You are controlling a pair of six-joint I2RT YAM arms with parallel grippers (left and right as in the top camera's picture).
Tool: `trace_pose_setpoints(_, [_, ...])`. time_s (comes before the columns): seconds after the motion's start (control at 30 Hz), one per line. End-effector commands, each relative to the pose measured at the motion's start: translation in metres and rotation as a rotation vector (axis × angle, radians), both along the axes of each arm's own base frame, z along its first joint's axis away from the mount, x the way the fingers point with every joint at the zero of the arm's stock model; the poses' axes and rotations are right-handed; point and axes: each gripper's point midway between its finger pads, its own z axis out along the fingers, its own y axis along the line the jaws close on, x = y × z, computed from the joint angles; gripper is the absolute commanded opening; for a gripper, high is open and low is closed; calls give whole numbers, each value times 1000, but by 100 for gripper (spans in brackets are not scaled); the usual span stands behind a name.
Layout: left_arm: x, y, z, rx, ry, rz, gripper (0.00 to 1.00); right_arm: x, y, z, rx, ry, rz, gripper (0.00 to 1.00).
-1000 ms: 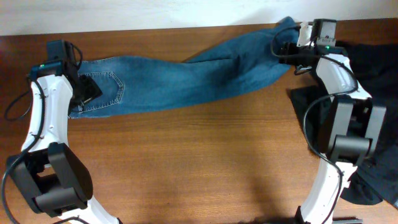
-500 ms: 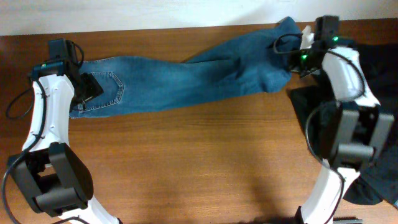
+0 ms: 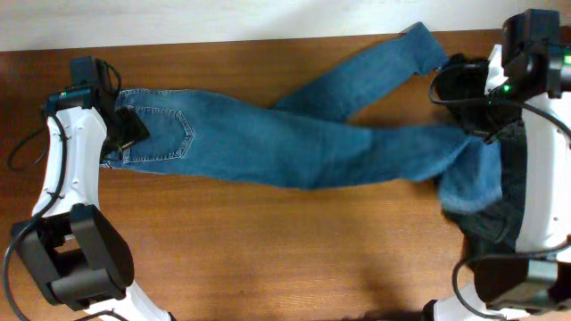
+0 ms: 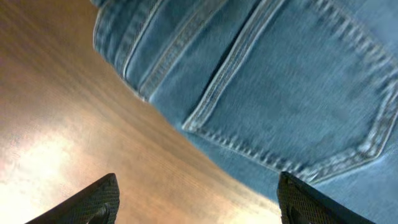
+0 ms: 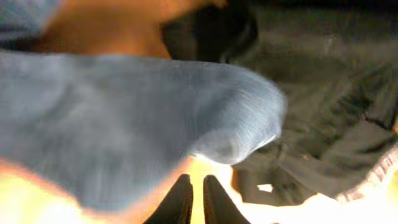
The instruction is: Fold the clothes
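Note:
The robot needs to grab the blue jeans (image 3: 268, 147) next with its left gripper, by the waistband edge beside the back pocket. It will then spread the waist of the jeans open.
A pair of blue jeans (image 3: 268, 147) lies stretched across the wooden table. Its waist and back pocket are at the left, and one leg runs up to the back edge. My left gripper (image 3: 120, 134) hovers at the waistband. In the left wrist view it is open (image 4: 196, 186) and empty, with the back pocket (image 4: 280, 81) just ahead of it. My right gripper (image 3: 473, 125) is at the far right, in the air above the other leg. In the right wrist view its fingers (image 5: 194, 180) are together above the blurred denim (image 5: 124, 118), whose hem hangs loose.
A heap of dark clothes (image 3: 489, 230) lies at the table's right side under my right arm. It also shows in the right wrist view (image 5: 323, 124). Bare wood (image 3: 268, 250) spans the front half of the table. The back edge meets a white wall.
My right arm has swung from the back right corner toward the front, dragging one jeans leg down and to the right, which split the two legs apart. The left arm has stayed put.

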Motion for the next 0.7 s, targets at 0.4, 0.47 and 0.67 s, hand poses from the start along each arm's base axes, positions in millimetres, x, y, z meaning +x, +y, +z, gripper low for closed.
trace_pose_setpoints(0.4, [-22,12,-12,-34,71,86,99,-6,-11,-20,-55,101,-3,15])
trace_pose_setpoints(0.47, [-18,15,-17,-87,43,103,99,-6,-11,-20,-55,99,-3,15])
trace_pose_setpoints(0.67, [-7,46,-48,-195,4,151,98,-5,-11,-20,-55,98,-4,15])
